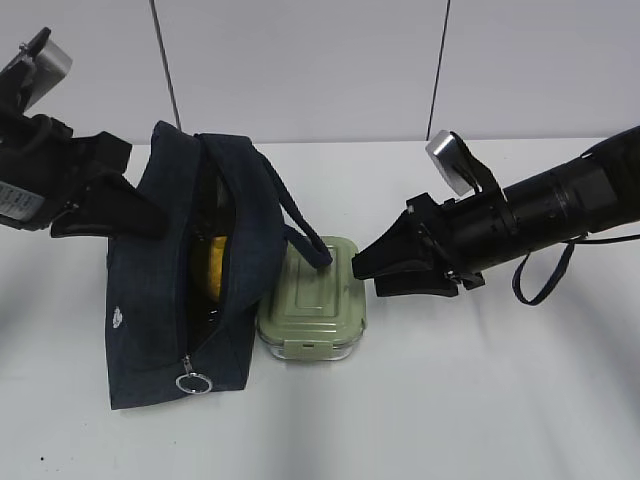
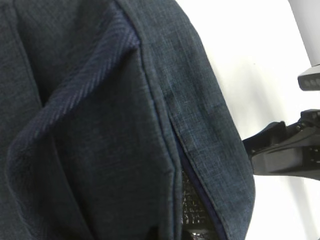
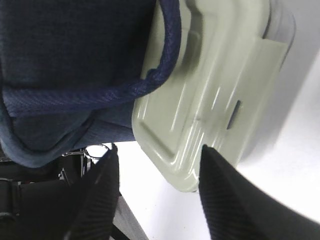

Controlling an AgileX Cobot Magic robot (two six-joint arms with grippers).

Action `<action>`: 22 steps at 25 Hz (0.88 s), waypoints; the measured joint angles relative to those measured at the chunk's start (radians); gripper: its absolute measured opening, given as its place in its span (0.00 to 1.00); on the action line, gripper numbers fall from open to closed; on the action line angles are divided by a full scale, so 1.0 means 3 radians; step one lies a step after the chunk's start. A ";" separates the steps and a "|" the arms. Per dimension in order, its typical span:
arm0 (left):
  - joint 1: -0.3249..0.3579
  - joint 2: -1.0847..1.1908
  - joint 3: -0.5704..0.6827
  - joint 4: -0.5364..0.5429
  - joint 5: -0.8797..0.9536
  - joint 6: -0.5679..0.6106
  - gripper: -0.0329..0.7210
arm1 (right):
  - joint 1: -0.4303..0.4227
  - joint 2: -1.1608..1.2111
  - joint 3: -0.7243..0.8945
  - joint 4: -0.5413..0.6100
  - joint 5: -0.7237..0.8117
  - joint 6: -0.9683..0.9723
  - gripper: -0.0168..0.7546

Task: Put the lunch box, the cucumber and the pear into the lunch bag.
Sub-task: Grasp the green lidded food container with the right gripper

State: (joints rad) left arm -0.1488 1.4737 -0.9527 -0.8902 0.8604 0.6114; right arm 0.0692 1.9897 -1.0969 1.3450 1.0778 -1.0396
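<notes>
My right gripper should next grab the lunch box by its free edge facing away from the bag, because the bag crowds one side of the lunch box (image 1: 315, 300).
The navy lunch bag (image 1: 150, 300) lies unzipped on the white table, left of centre. The yellow pear (image 1: 212, 260) shows inside its opening. The cucumber is not visible. The lunch box (image 1: 315, 300), glass with a sage-green lid, stands on the table against the bag's right side, with a bag handle (image 1: 305, 235) draped over its lid. My left gripper (image 1: 160, 222) is at the bag's left wall and seems shut on it; the left wrist view shows bag fabric (image 2: 100, 125), foil lining (image 2: 192, 210) and my right gripper. My right gripper (image 1: 365, 270) is open beside the box's right edge. A corner of the box (image 3: 210, 80) sits between its fingers, untouched.
The zipper's silver ring pull (image 1: 193, 382) lies at the bag's near end. A grey wall stands behind the table's far edge. A black cable (image 1: 545, 275) loops under the right arm. Bare white table lies in front of and to the right of the box.
</notes>
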 joint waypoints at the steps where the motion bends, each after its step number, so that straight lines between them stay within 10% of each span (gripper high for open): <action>1: 0.0000 0.0000 0.0000 0.0000 0.0000 0.0000 0.05 | 0.0000 0.0000 0.0000 0.0003 -0.0022 0.0000 0.55; 11: 0.0000 0.0000 0.0000 0.0000 0.0001 0.0000 0.05 | 0.0000 0.0000 0.0003 0.0053 -0.0391 -0.0005 0.83; 22: 0.0000 0.0000 0.0000 0.0000 0.0001 0.0000 0.05 | 0.0007 0.0272 -0.0011 0.0175 -0.0385 -0.0053 0.86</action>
State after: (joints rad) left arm -0.1488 1.4737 -0.9527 -0.8902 0.8606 0.6114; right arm 0.0712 2.0712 -1.1002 1.3976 0.9623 -1.0556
